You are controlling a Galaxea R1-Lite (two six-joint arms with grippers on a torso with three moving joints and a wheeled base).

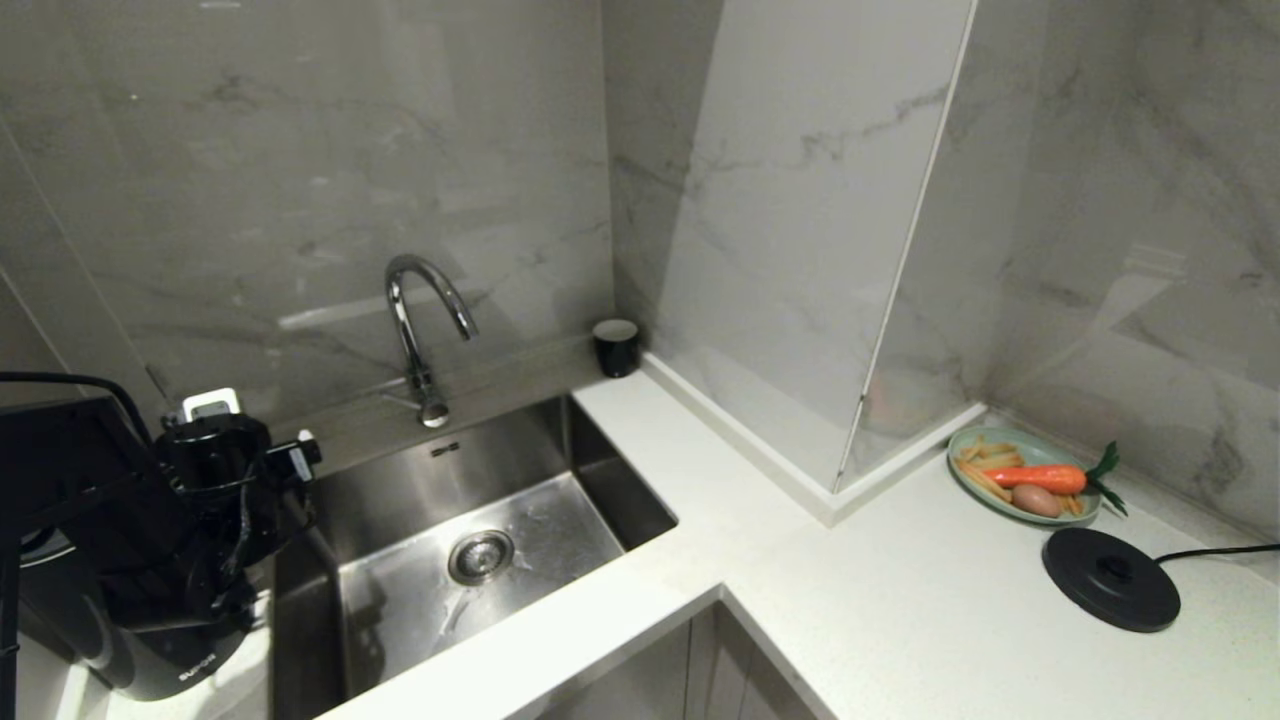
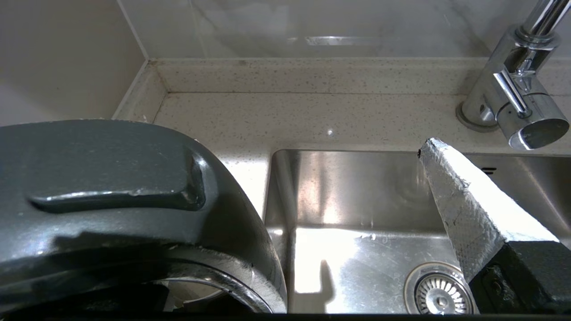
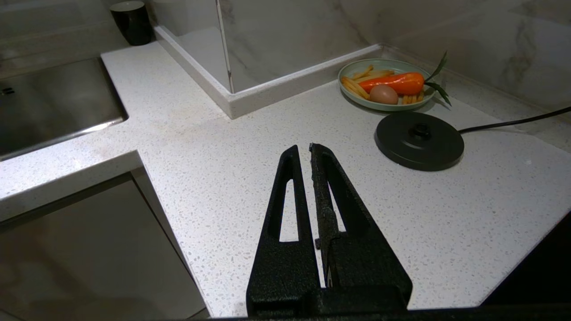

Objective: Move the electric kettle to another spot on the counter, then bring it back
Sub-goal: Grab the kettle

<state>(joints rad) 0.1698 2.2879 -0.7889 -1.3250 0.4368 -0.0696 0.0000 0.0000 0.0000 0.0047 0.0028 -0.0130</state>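
My left gripper's fingers are around the kettle's dark handle. They would catch it if they closed now. My left gripper should close on the handle now.
The glossy black electric kettle stands on the white speckled counter at the lower left of the head view, just left of the sink. My left arm hangs over its top and hides most of it. The left wrist view shows the kettle's dark top close on one side. My left gripper is open: one taped finger stands over the sink, well clear of the kettle, and the other is hidden behind it. My right gripper is shut and empty, above bare counter.
The steel sink and its chrome tap lie right of the kettle. A small black cup sits in the back corner. At the far right are the corded base disc and a green plate of food.
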